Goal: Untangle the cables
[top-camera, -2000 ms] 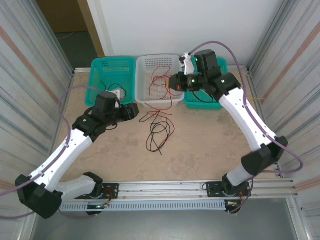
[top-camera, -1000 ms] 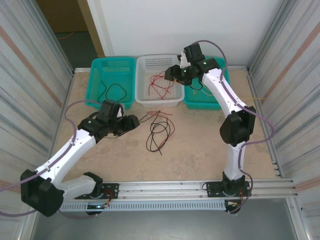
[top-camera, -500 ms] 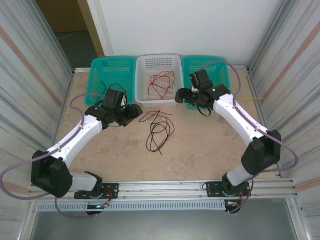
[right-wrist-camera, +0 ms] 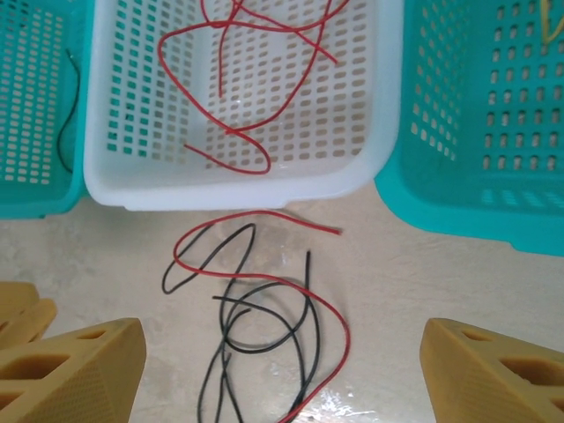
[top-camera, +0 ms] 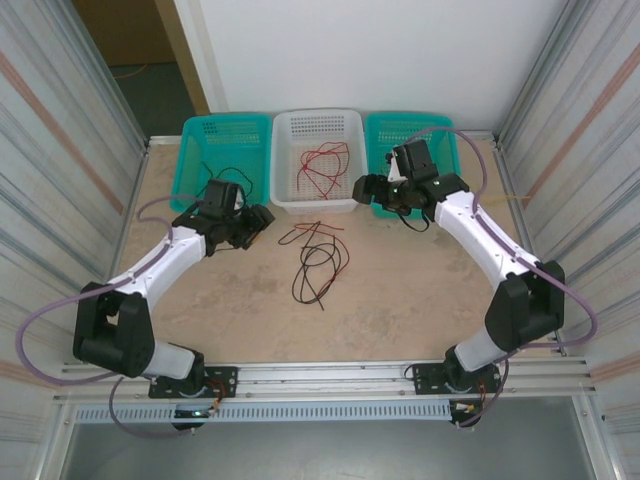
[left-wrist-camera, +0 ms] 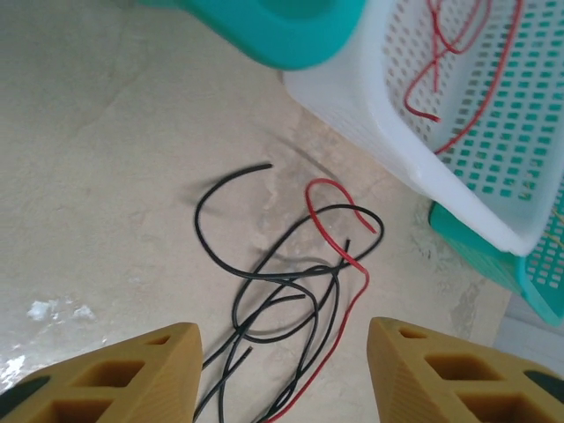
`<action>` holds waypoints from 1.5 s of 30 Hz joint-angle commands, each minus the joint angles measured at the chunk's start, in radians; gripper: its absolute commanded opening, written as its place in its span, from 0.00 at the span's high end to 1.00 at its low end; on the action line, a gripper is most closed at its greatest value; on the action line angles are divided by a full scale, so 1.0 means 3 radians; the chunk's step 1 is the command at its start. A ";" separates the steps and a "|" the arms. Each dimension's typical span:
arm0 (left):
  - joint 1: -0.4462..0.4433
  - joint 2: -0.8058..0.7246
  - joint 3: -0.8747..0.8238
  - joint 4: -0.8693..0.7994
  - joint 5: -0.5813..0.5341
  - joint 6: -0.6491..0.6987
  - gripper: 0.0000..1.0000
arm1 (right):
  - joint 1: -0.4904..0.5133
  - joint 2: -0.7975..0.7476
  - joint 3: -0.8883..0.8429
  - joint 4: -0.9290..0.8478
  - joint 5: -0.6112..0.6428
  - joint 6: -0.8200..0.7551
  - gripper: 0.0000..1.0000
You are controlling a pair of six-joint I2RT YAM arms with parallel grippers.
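Note:
The left gripper needs to draw the black cable free of the tangle, so it should next grab the cable near its loose end (top-camera: 298, 230), nearest the white basket (top-camera: 318, 113).
A tangle of black and red cables (top-camera: 315, 258) lies on the table just in front of the white basket (top-camera: 318, 113). More red cables (top-camera: 322, 165) lie inside that basket. My left gripper (top-camera: 262, 222) hovers left of the tangle, open and holding nothing. In the left wrist view the tangle (left-wrist-camera: 291, 282) lies ahead between the spread fingers of that gripper (left-wrist-camera: 282, 352). My right gripper (top-camera: 362, 190) hangs open and holding nothing at the white basket's front right corner. In the right wrist view the tangle (right-wrist-camera: 264, 300) lies between that gripper's (right-wrist-camera: 282, 352) wide fingers.
A teal basket (top-camera: 200, 135) at the back left holds a black cable (top-camera: 238, 176). A second teal basket (top-camera: 440, 125) stands at the back right. Metal walls close in both sides. A rail runs along the near edge.
My right gripper has pulled back from over the white basket to its front right corner, leaving red cables inside. My left gripper has shifted slightly back and left.

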 commanded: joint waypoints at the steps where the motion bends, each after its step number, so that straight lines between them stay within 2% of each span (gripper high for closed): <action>1: 0.0049 0.0046 0.0173 -0.0353 -0.0004 -0.0232 0.49 | -0.0047 0.0194 0.0419 -0.0248 -0.0304 0.0166 0.22; 3: 0.0044 0.0046 0.0333 -0.0689 0.0006 -0.0341 0.49 | -0.0044 0.0364 0.0795 -0.0672 -0.0325 0.0210 0.26; 6: 0.0041 0.0007 0.0542 -0.0840 0.0058 -0.0365 0.48 | 0.0010 0.0464 0.1174 -0.1094 -0.0265 0.0239 0.29; 8: 0.0027 0.0005 0.0520 -0.0693 0.0049 -0.0325 0.46 | 0.0060 0.0403 0.1094 -0.1085 -0.0185 0.0219 0.29; 11: -0.0005 0.0049 0.0205 -0.0227 0.0038 -0.0369 0.46 | 0.0142 0.0231 0.0657 -0.0773 -0.0030 0.0187 0.29; 15: -0.0177 0.0166 -0.0187 0.0384 0.0006 -0.0477 0.46 | 0.0374 -0.0042 0.0218 -0.0475 0.0260 0.0136 0.31; 18: -0.0298 0.0306 -0.0247 0.0558 0.0043 -0.0548 0.46 | 0.0553 -0.0124 0.0236 -0.0640 0.0432 0.0209 0.31; 23: -0.0347 0.0476 -0.0360 0.0850 0.0085 -0.0742 0.47 | 0.0769 -0.0247 0.0358 -0.0943 0.0490 0.0335 0.33; 30: -0.0421 0.0677 -0.0341 0.1041 0.0027 -0.0908 0.45 | 0.0809 -0.0434 0.0321 -0.0973 0.0421 0.0405 0.34; 33: -0.0429 0.0828 -0.0287 0.1069 0.0021 -0.0985 0.49 | 0.0819 -0.0550 0.0243 -0.0945 0.0483 0.0409 0.34; 40: -0.0443 0.0933 -0.0178 0.1016 -0.0086 -0.0974 0.65 | 0.0810 -0.0853 0.0026 -0.0947 0.0524 0.0405 0.35; 45: -0.0444 0.0858 -0.0203 0.0959 -0.0099 -0.0863 0.86 | 0.0712 -0.0896 0.0031 -0.0968 0.0449 0.0333 0.37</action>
